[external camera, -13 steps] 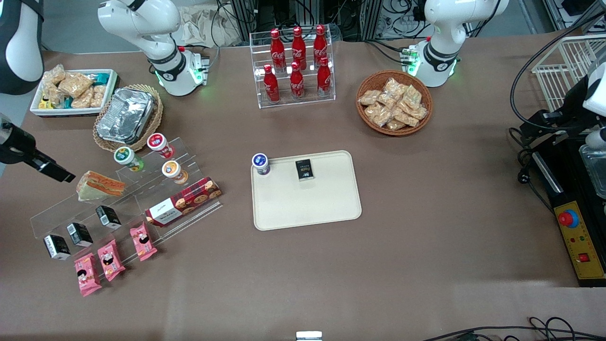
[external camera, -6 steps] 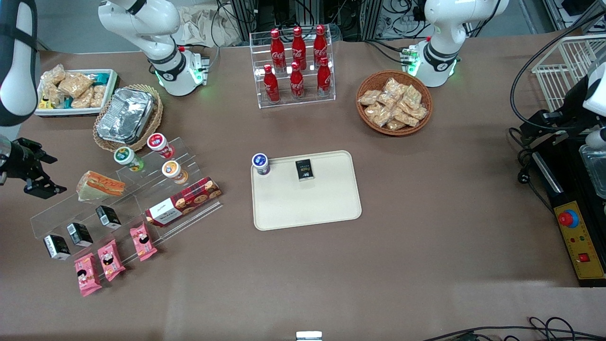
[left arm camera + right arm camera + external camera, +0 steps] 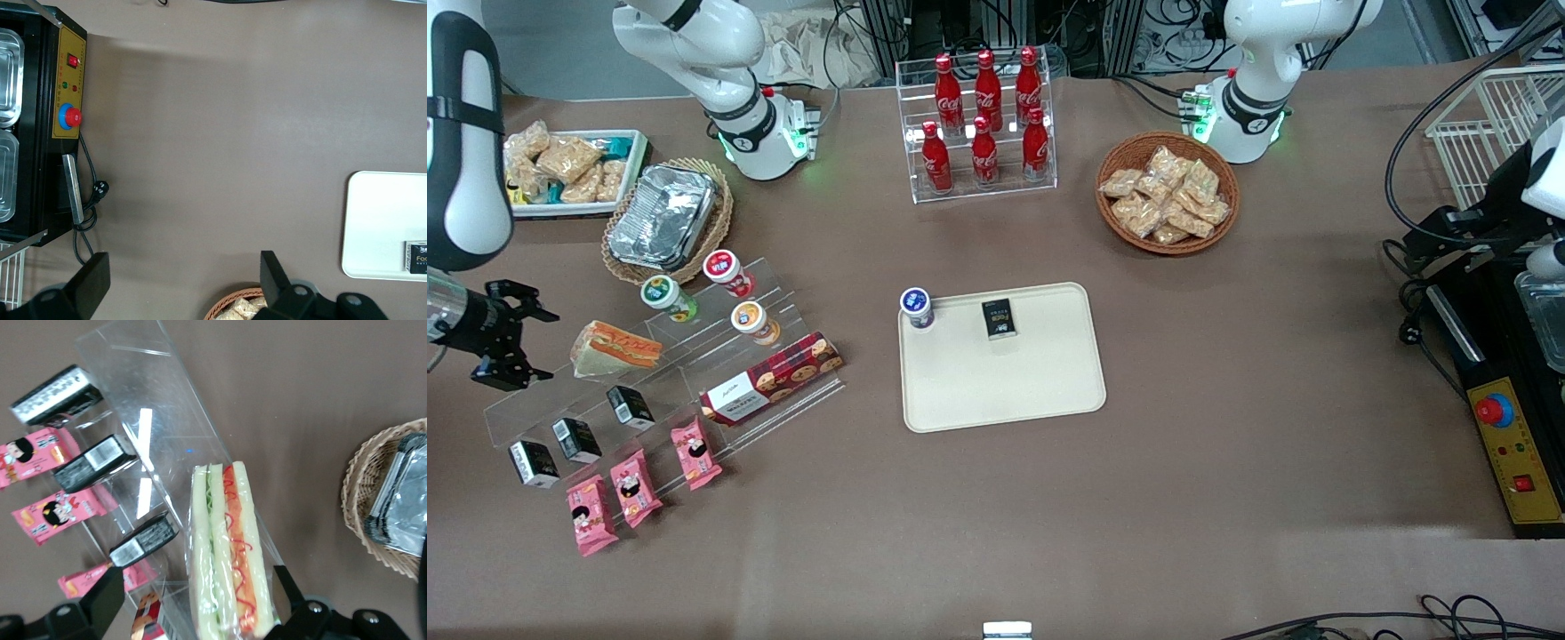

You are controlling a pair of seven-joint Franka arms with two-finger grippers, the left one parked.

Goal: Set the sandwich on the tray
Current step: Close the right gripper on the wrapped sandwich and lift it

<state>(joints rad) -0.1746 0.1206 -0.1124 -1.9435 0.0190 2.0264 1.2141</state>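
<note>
The sandwich (image 3: 615,348) has to go onto the tray (image 3: 1014,391), so the robot's right gripper next needs to grab it by its two outer bread slices.
The sandwich (image 3: 615,348), a clear-wrapped wedge with orange-red and green layers, lies on the top step of a clear acrylic stand (image 3: 667,373). My right gripper (image 3: 541,347) is open and empty, well above the sandwich and just off its end toward the working arm's end of the table. In the right wrist view the sandwich (image 3: 227,547) lies between my two spread fingers (image 3: 107,597), and my gripper (image 3: 197,593) is not touching it. The cream-beige tray (image 3: 1014,391) lies mid-table and holds a small cup and a black packet; it also shows in the left wrist view (image 3: 380,227).
The stand also carries yogurt cups (image 3: 734,271), a plaid biscuit box (image 3: 772,378), black packets (image 3: 574,440) and pink packets (image 3: 636,489). A foil container in a wicker basket (image 3: 665,218) and a white snack bin (image 3: 569,169) lie farther from the camera. A cola rack (image 3: 983,124) and snack basket (image 3: 1167,194) stand farther back.
My right gripper has swung round and is well above the sandwich, its fingers now spread and pointing at the sandwich. Nothing else has moved.
</note>
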